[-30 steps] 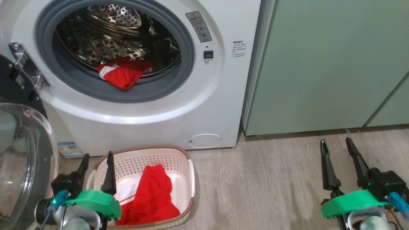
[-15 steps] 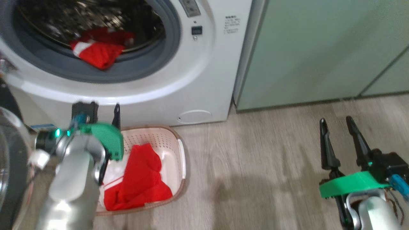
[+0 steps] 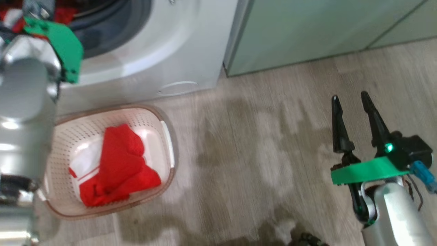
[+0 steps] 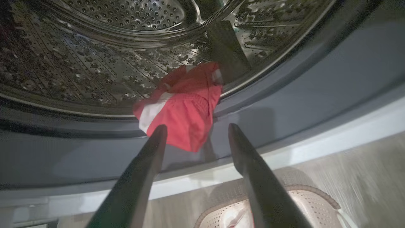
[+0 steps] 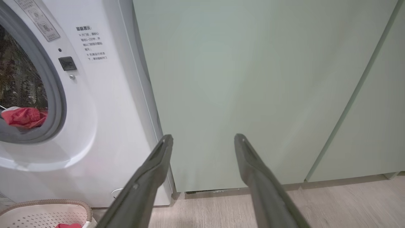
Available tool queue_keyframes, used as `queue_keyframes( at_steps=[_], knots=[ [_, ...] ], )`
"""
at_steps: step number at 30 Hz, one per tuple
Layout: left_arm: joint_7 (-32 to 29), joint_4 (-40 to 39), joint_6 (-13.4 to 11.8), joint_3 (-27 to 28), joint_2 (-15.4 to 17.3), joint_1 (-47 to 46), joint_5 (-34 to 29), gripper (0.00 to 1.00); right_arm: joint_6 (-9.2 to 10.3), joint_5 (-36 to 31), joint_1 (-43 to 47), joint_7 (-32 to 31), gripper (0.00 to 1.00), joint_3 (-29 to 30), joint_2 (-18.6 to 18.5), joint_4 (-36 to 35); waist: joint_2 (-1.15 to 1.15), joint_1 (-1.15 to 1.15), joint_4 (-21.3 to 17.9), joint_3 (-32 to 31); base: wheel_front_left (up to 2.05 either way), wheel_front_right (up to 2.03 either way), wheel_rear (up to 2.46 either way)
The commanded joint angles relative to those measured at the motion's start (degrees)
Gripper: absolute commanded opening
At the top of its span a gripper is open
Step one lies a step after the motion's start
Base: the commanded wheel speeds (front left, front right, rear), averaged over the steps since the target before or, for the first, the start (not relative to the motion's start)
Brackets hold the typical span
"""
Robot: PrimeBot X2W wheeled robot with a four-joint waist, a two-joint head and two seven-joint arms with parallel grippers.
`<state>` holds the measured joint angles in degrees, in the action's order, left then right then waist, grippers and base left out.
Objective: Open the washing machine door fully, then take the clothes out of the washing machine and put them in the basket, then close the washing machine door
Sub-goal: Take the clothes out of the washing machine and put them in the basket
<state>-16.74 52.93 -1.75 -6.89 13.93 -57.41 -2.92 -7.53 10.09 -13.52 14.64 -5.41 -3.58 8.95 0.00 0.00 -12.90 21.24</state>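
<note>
Only the lower edge of the red garment (image 4: 186,140) hangs free over the gasket (image 4: 284,95) while the rest lies slack, so my left gripper will grab that edge next.
A red garment with a white stripe (image 4: 180,107) lies at the lip of the washing machine's steel drum (image 4: 126,19), hanging over the grey gasket (image 4: 284,95). My left gripper (image 4: 196,127) is open, its fingertips just short of that garment and either side of its lower edge. In the head view the left arm's green wrist mount (image 3: 58,41) sits at the washing machine (image 3: 153,51) opening. More red clothes (image 3: 119,160) are heaped in the cream basket (image 3: 116,108) on the floor in front. My right gripper (image 3: 350,96) is open above the floor, holding nothing. The washing machine door is out of view.
Pale green cabinets (image 3: 307,27) stand right of the machine, and the right gripper (image 5: 204,136) faces them (image 5: 253,79). Wood-look floor (image 3: 256,153) stretches between basket and right arm. The basket rim (image 5: 47,202) and the garment in the drum (image 5: 22,117) appear at the left of the right wrist view.
The head camera has tilted down and swung. My left arm has risen from beside the basket up to the drum opening. The right gripper stays open and in place.
</note>
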Motion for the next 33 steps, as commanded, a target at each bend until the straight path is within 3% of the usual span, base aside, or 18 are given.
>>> queue_keyframes(
  at_steps=[1, 12, 24, 25, 26, 27, 28, 29, 33],
  knots=[
    [-0.5, -0.8, -0.6, 0.8, 2.9, -2.9, -0.7, 1.00, 0.04, 0.3, -0.9, 0.4, 1.00, -1.3, 0.4, -1.9, 0.00, 0.00, -2.1, 3.0, 0.00, 0.00, 0.00],
    [-7.7, 8.4, -2.4, -1.5, 6.3, -18.5, -3.5, 1.00, 0.04, 0.2, -4.7, 0.4, 1.00, -1.9, 0.6, -3.2, 0.00, 0.00, -4.6, 11.9, 0.00, 0.00, 0.00],
    [-9.7, 15.6, -4.1, -3.5, 11.4, -23.2, -5.1, 1.00, 0.04, 1.9, -6.4, 0.4, 1.00, -2.2, 0.7, -4.4, 0.00, 0.00, -6.1, 16.4, 0.00, 0.00, 0.00],
    [-9.8, 16.2, -4.2, -3.6, 11.6, -23.3, -5.1, 0.95, 0.04, 1.9, -6.5, 0.4, 1.00, -2.1, 0.7, -4.4, 0.00, 0.00, -6.0, 16.5, 0.00, 0.00, 0.00],
    [-9.9, 16.6, -4.2, -3.6, 11.7, -23.3, -5.0, 0.58, 0.04, 1.9, -6.5, 0.4, 1.00, -2.1, 0.7, -4.4, 0.00, 0.00, -6.0, 16.7, 0.00, 0.00, 0.00],
    [-9.7, 16.9, -4.1, -3.7, 11.8, -23.4, -4.8, 0.41, 0.04, 1.9, -6.6, 0.4, 1.00, -2.0, 0.7, -4.4, 0.00, 0.00, -5.8, 16.8, 0.00, 0.00, 0.00],
    [-9.4, 17.1, -4.0, -3.7, 11.8, -23.4, -4.7, 0.31, 0.04, 1.8, -6.6, 0.4, 1.00, -1.8, 0.7, -4.5, 0.00, 0.00, -5.7, 16.9, 0.00, 0.00, 0.00],
    [-9.0, 17.3, -3.8, -3.8, 11.6, -23.4, -4.6, 0.00, 0.04, 1.8, -6.7, 0.4, 1.00, -1.6, 0.7, -4.5, 0.00, 0.00, -5.5, 16.9, 0.00, 0.00, 0.00],
    [-6.5, 17.8, -3.2, -4.0, 10.2, -22.9, -3.6, 0.00, 0.04, 1.3, -6.9, 0.4, 1.00, -1.3, 0.7, -4.1, 0.00, 0.00, -4.5, 16.2, 0.00, 0.00, 0.00]
  ],
)
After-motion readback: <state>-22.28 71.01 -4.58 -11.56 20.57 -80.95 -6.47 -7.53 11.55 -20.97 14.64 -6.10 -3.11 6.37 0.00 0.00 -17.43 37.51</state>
